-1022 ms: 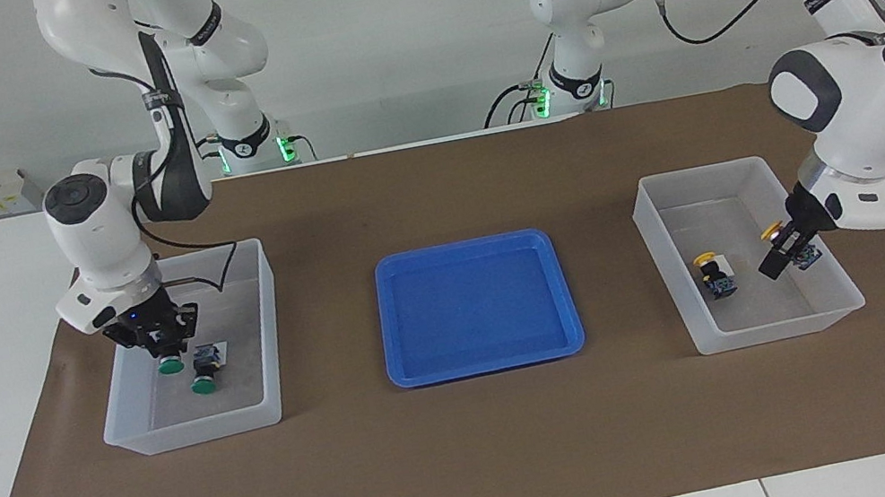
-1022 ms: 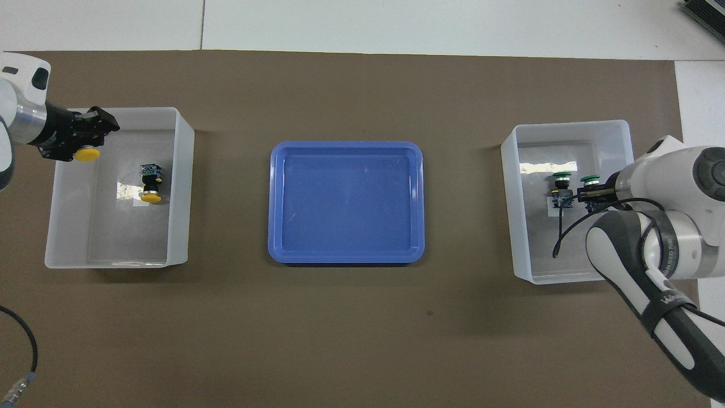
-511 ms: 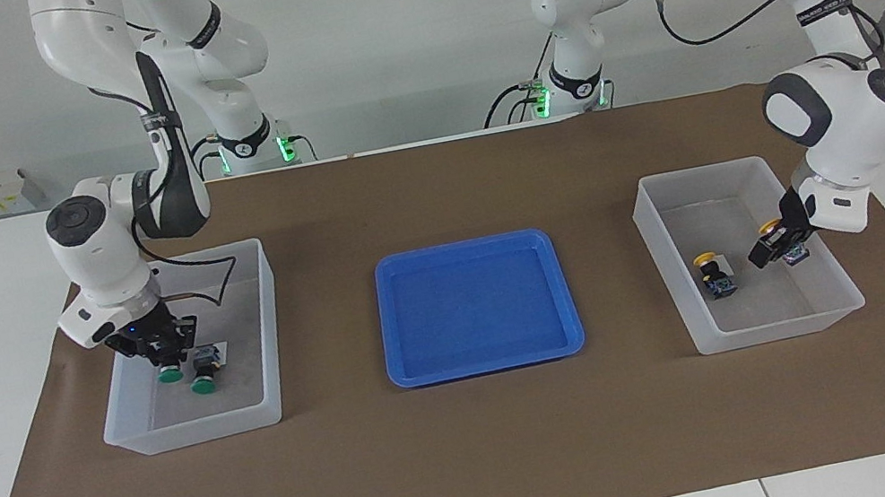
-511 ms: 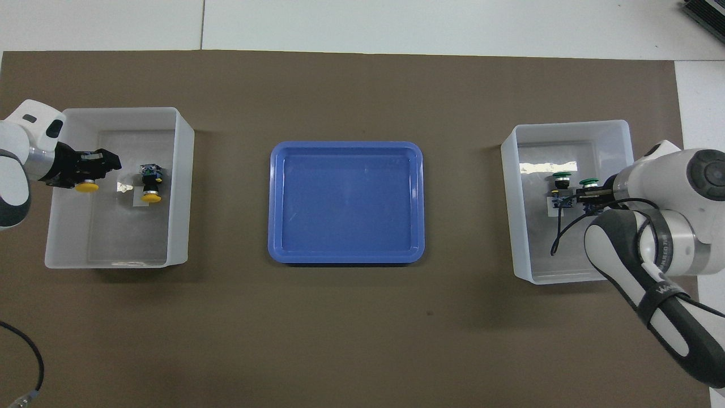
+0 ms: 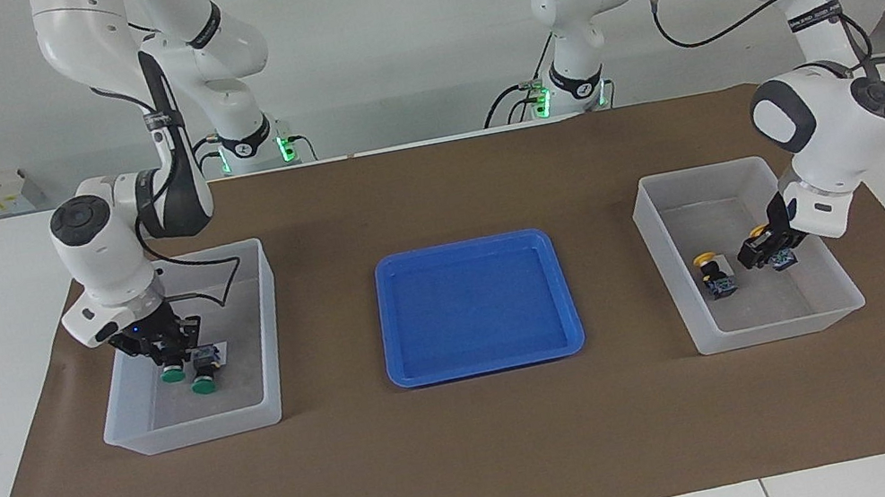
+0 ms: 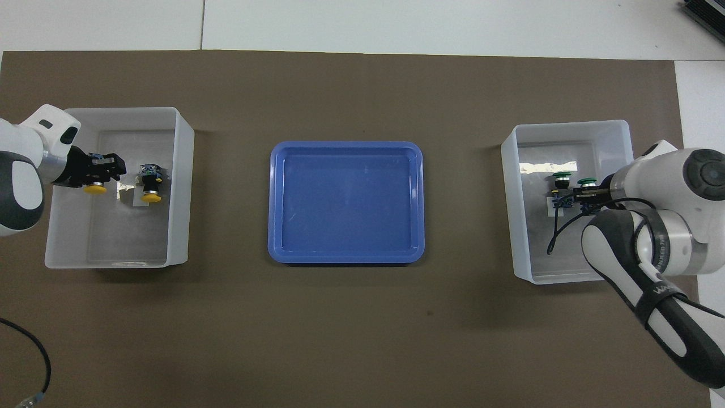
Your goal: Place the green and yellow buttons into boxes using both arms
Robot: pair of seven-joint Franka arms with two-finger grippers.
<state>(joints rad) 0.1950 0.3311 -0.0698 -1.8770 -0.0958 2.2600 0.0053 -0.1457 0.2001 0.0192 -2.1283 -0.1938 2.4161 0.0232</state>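
The held green button (image 6: pixel 587 181) is low over the bottom of the box beside the lying one. The green button would stay there, so it is time for my right gripper to open.
My left gripper (image 5: pixel 767 249) is shut on a yellow button (image 5: pixel 758 233) and holds it low inside the box (image 5: pixel 762 333) at the left arm's end, close beside a second yellow button (image 5: pixel 716 274) lying on the floor. In the overhead view the held yellow button (image 6: pixel 95 188) is beside the lying one (image 6: pixel 150 185). My right gripper (image 5: pixel 168 355) is shut on a green button (image 5: pixel 172 374), low inside the box (image 5: pixel 192 431) at the right arm's end, next to a second green button (image 5: pixel 203 375). I cannot tell whether either held button touches the floor.
A shallow blue tray (image 5: pixel 465 246) lies on the brown mat between the two boxes, with nothing in it. A black cable (image 6: pixel 558 235) from the right arm hangs into its box.
Both grippers have come down deeper into their boxes with their buttons. The left gripper has also moved toward the lying yellow button.
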